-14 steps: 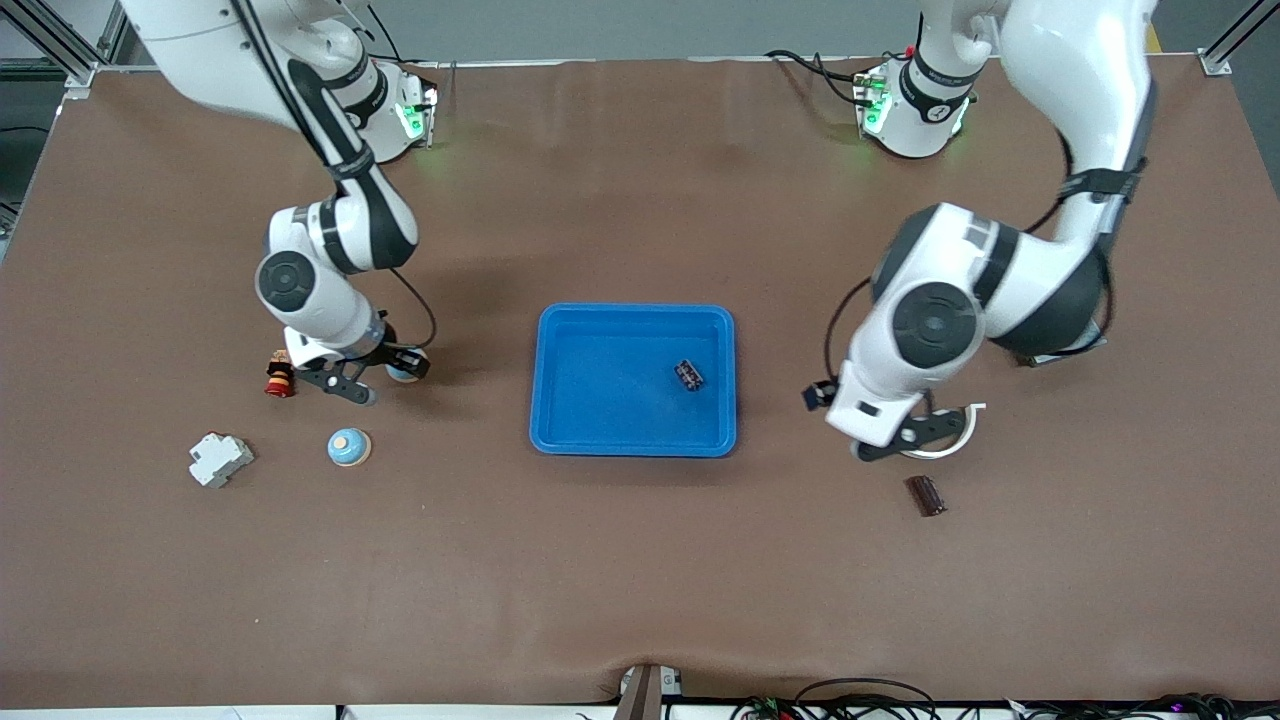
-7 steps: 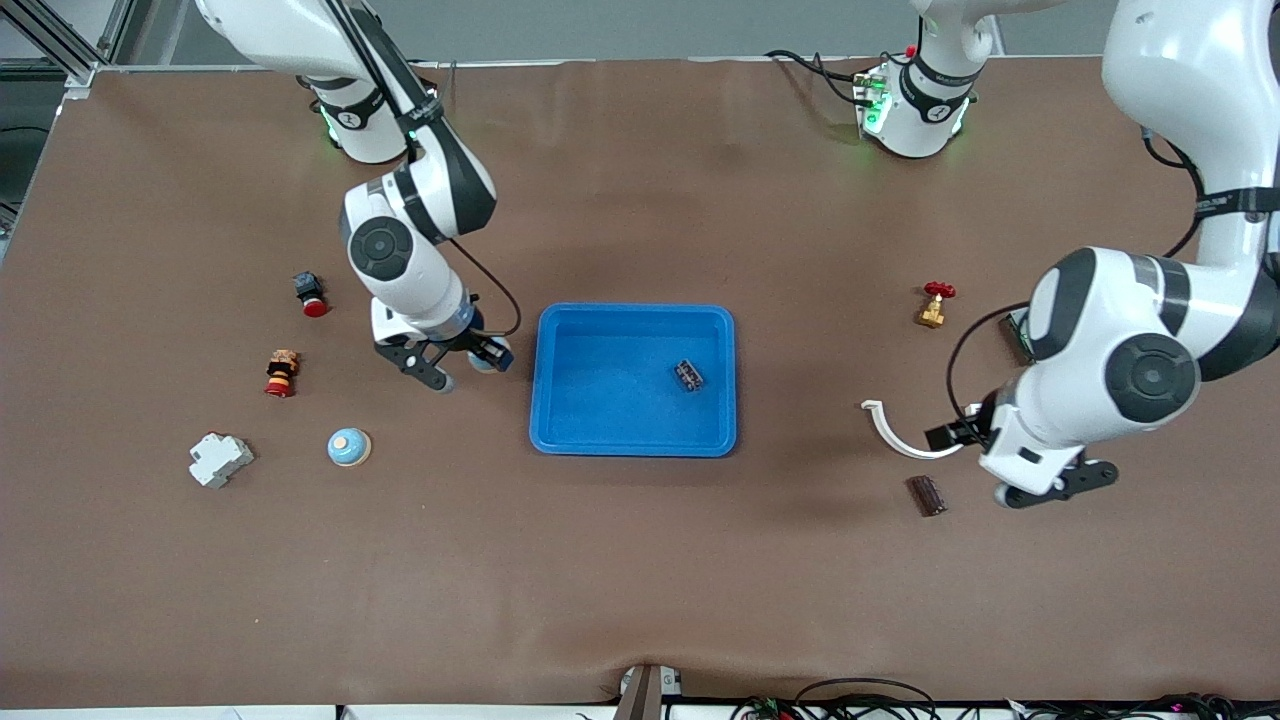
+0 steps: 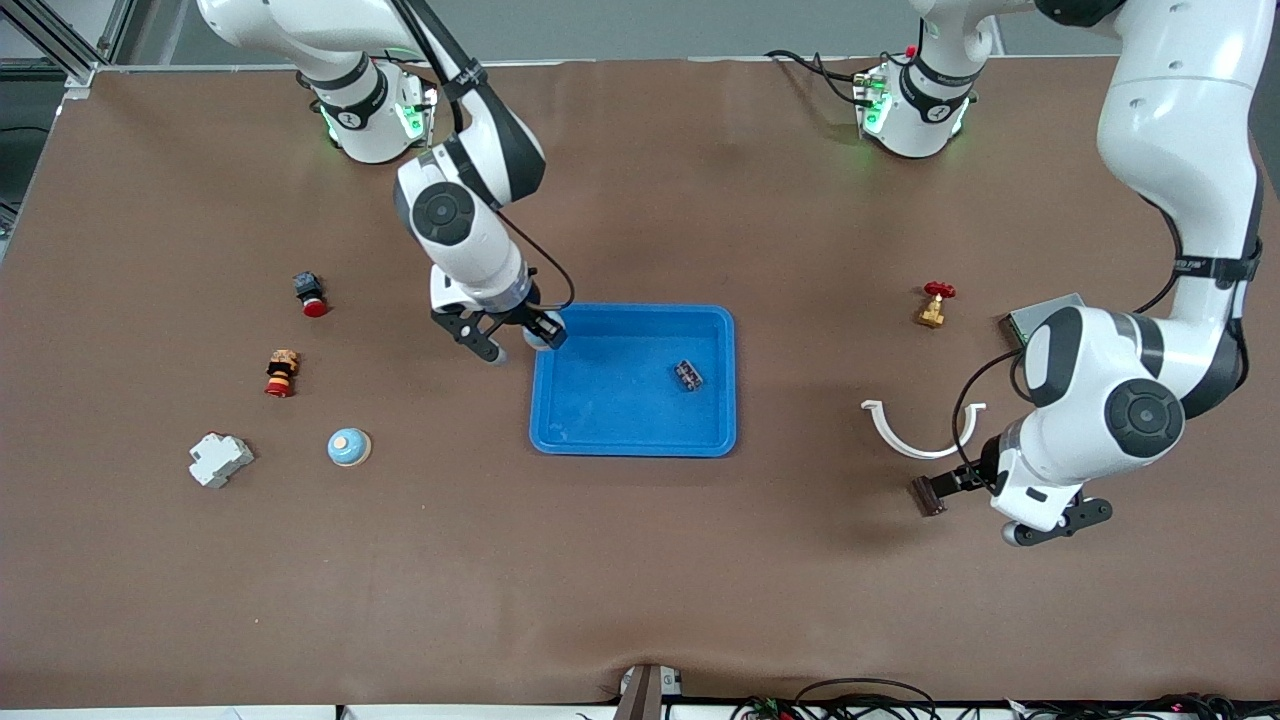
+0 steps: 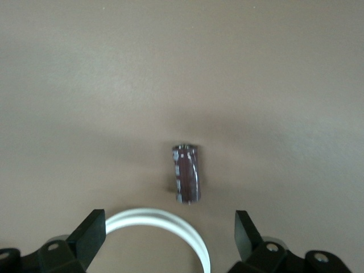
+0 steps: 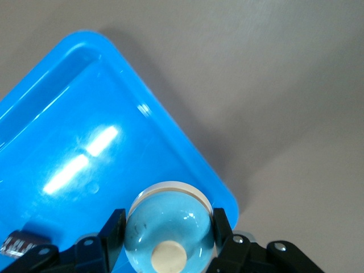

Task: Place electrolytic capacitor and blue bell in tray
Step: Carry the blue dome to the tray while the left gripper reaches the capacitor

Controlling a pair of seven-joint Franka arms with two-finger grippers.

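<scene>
My left gripper grabs the capacitor by its cylindrical body (image 3: 927,497) next, to place it in the bright blue tray (image 3: 632,440).
The bright blue tray (image 3: 632,440) lies mid-table. My right gripper (image 3: 522,340) is shut on a light blue bell (image 3: 538,338) with a cream knob and holds it over the tray's corner toward the right arm's end. In the right wrist view the bell (image 5: 169,224) sits between the fingers (image 5: 111,233) above the tray's rim (image 5: 187,153). A dark brown cylindrical capacitor (image 3: 927,496) lies on the table. My left gripper (image 3: 1003,502) is open and empty over the table beside it. In the left wrist view the capacitor (image 4: 187,173) lies ahead of the left gripper (image 4: 169,236).
A small dark part (image 3: 687,375) lies in the tray. A second blue bell (image 3: 349,446), a white breaker (image 3: 220,459), a stacked red-brown piece (image 3: 281,372) and a red button (image 3: 311,292) lie toward the right arm's end. A white curved clip (image 3: 915,437) and a red-handled valve (image 3: 934,305) lie near the capacitor.
My right gripper has carried the bell from near the stacked piece to the tray's corner. My left gripper has moved off the white clip toward the left arm's end, beside the capacitor.
</scene>
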